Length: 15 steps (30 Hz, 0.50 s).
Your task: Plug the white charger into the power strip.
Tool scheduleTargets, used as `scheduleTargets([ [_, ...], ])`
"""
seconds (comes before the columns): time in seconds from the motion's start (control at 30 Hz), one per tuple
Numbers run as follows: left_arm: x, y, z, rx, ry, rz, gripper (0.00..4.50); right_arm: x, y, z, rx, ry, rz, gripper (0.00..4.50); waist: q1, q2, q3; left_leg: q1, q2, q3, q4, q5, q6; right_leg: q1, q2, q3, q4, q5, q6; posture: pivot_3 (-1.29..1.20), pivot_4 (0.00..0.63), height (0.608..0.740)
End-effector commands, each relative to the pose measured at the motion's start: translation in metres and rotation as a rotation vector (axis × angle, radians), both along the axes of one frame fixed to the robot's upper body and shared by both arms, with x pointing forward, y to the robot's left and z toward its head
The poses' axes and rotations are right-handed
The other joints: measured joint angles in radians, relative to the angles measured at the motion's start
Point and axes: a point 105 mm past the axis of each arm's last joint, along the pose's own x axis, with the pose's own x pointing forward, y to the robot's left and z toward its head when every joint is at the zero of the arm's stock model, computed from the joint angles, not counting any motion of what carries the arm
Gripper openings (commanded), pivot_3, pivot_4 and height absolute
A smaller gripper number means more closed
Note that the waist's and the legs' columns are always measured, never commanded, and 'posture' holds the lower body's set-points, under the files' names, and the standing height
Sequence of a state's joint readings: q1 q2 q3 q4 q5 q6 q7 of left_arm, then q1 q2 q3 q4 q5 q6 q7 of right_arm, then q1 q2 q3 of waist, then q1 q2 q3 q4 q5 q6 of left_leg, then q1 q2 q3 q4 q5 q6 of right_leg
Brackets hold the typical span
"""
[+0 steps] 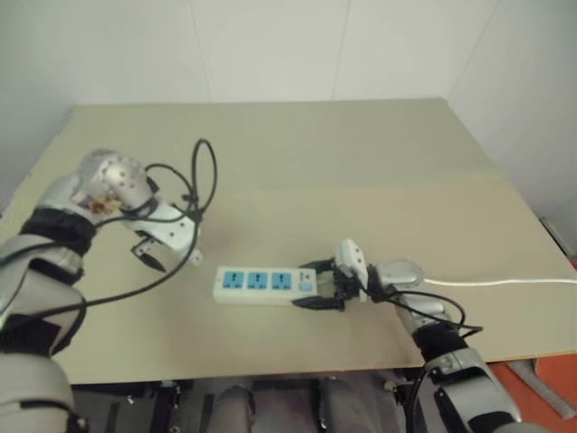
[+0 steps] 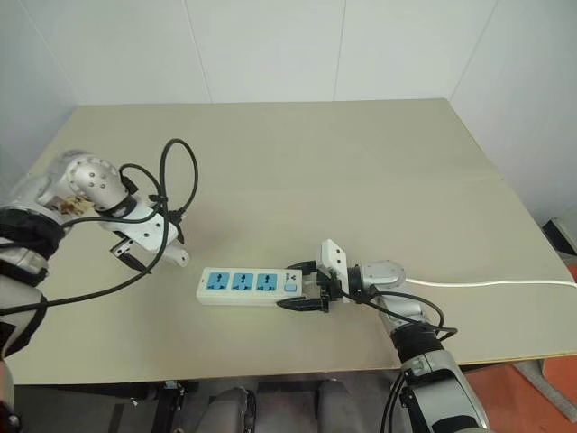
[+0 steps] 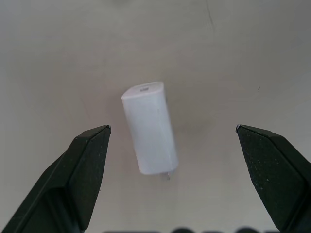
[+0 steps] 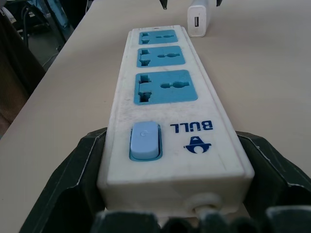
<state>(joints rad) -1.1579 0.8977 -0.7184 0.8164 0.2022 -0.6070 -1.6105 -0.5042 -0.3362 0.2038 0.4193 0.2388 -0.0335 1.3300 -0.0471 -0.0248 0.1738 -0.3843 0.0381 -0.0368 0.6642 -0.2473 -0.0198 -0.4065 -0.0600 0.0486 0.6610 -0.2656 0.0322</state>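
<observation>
My left gripper's fingers are above the charger with table showing between them, so it lowers before closing on the white charger [image 1: 196, 257] [image 3: 149, 128].
The white charger [image 3: 149, 128] lies on its side on the beige table, just past the far end of the power strip [image 1: 257, 282]. My left gripper [image 3: 172, 131] points down over it, open, one black finger on each side and touching nothing. From the right wrist view the charger [image 4: 199, 22] shows its port end beyond the last socket. The power strip [image 4: 165, 92] is a long white bar with three blue sockets and a blue button. My right gripper [image 1: 320, 287] is shut on its button end, the fingers [image 4: 77, 174] pressing both long sides.
The strip's thin white cord [image 1: 505, 281] runs right to the table's edge. A loop of black cable [image 1: 203, 176] hangs from my left wrist above the table [image 1: 361, 162]. White walls stand behind and to the right.
</observation>
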Motion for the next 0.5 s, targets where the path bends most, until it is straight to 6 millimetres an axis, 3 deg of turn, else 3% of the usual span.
scheduleTargets([
  [0.03, 0.006, -0.009, 0.003, -0.030, -0.036, -0.005, 4.50, -0.002, 0.004, 0.003, 0.016, -0.001, 0.000, 3.42, 0.000, 0.000, 0.000, 0.000, 0.000, 0.000, 0.000, 0.000, 0.000, 0.000, 0.000, 0.000, 0.000, 0.000, 0.000, 0.00, 0.150, 0.740],
  [0.2, 0.011, -0.020, 0.000, -0.035, -0.049, -0.015, 4.50, -0.001, 0.004, 0.004, 0.026, 0.004, -0.013, 3.42, -0.001, 0.000, 0.000, 0.000, 0.000, 0.000, 0.000, 0.000, 0.000, 0.000, 0.000, 0.000, 0.001, 0.000, 0.000, 0.00, 0.150, 0.740],
  [0.5, 0.011, -0.020, -0.009, 0.004, -0.048, -0.032, 4.50, -0.002, 0.003, 0.004, 0.037, 0.007, -0.028, 3.42, -0.001, 0.000, 0.000, 0.000, 0.000, 0.000, 0.001, 0.000, 0.000, 0.000, 0.000, 0.000, 0.001, 0.000, 0.000, 0.00, 0.150, 0.740],
])
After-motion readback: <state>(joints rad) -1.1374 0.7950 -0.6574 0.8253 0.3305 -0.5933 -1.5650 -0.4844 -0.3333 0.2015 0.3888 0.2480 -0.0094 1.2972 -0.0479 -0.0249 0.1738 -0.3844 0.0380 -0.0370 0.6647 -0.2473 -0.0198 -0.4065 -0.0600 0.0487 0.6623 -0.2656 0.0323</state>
